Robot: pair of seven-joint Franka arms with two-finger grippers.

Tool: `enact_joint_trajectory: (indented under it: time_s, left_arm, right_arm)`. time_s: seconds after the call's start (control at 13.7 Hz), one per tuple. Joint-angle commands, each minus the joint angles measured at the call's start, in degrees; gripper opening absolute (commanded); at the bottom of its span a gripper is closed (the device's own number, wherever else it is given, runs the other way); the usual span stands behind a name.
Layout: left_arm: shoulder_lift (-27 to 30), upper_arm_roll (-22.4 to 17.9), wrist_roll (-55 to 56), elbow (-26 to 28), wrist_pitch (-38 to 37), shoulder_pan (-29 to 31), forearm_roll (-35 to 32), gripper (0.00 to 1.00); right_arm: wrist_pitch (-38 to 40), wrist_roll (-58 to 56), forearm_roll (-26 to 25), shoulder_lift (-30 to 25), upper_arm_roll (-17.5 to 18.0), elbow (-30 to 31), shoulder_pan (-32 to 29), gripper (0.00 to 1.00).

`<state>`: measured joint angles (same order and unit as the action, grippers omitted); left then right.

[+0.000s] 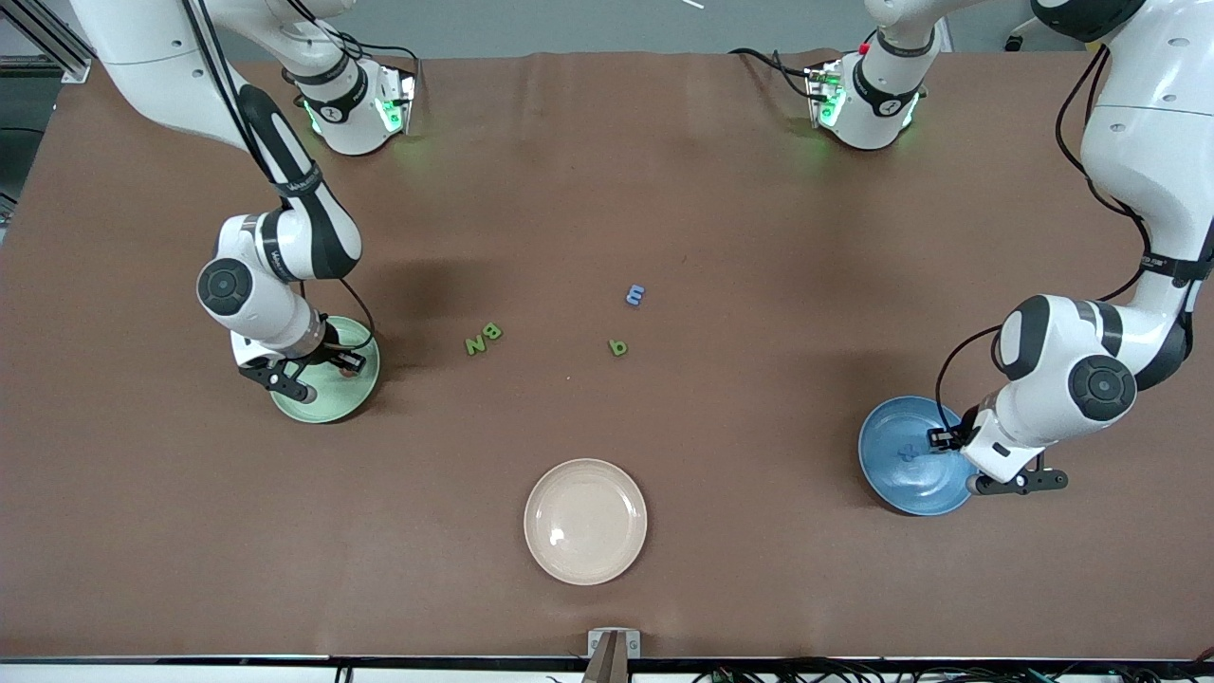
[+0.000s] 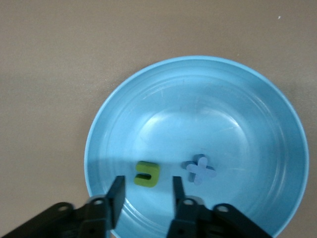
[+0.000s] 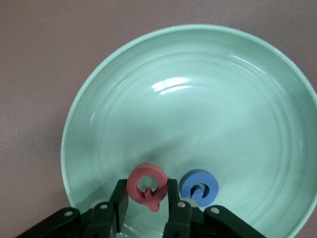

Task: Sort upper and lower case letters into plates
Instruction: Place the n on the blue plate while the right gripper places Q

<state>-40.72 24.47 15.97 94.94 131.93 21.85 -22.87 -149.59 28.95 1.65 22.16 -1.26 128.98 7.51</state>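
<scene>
The red letter Q is low in the pale green plate next to the blue letter, so I need to open my right gripper.
My right gripper [image 1: 347, 364] hangs low over the pale green plate [image 1: 327, 403] and is shut on a red letter Q [image 3: 147, 186]. A blue round letter [image 3: 199, 187] lies in that plate [image 3: 223, 99] beside it. My left gripper [image 1: 951, 438] is open over the blue plate [image 1: 896, 479]. In the left wrist view a green letter [image 2: 147, 174] lies in the blue plate [image 2: 99, 124] between my open fingertips [image 2: 146, 191], with a blue x [image 2: 200, 169] beside it. On the table lie a green N [image 1: 475, 344], a green B [image 1: 491, 332], a green q [image 1: 618, 348] and a blue m [image 1: 635, 295].
A cream-beige plate [image 1: 585, 521] stands near the table's edge closest to the front camera, midway between the two arms. The four loose letters lie in the middle of the brown table [image 1: 759, 190], between the green and blue plates.
</scene>
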Motion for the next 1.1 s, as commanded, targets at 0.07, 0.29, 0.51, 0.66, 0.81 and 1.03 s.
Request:
enact_joint_trajectory:
  time_s: [0.07, 0.29, 0.51, 0.66, 0.81, 1.03]
  left_arm:
    - [1.2, 0.7, -1.5, 0.6, 0.4, -0.1, -0.9, 1.00]
    - [2.2, 3.7, 0.9, 0.8, -1.1, -0.3, -0.3, 1.00]
    - [3.5, 10.2, 5.1, 0.9, -7.6, -0.3, -0.1, 1.00]
    - [3.5, 14.4, 14.6, 1.1, -8.0, -0.8, -0.1, 1.00]
    - [3.4, 16.5, 22.7, 1.6, -8.0, -3.6, -0.1, 1.00]
    - [2.8, 16.5, 35.8, 1.0, -7.6, -12.0, -0.8, 1.00]
  right_arm:
    - [-0.3, -0.2, -0.5, -0.3, 0.1, 0.6, 0.2, 0.78]
    - [0.8, -0.3, -0.5, -0.5, 0.1, 0.0, 0.1, 1.00]
    - [7.2, -0.4, -0.5, -1.2, 0.0, -3.4, -0.2, 1.00]
    - [12.5, -0.5, -0.5, -1.3, 0.0, -6.3, -0.4, 1.00]
    - [14.7, -0.5, -0.6, -1.9, -0.1, -7.8, -0.4, 1.00]
    - [17.3, -0.5, -0.6, -1.9, -0.1, -9.9, -0.7, 1.00]
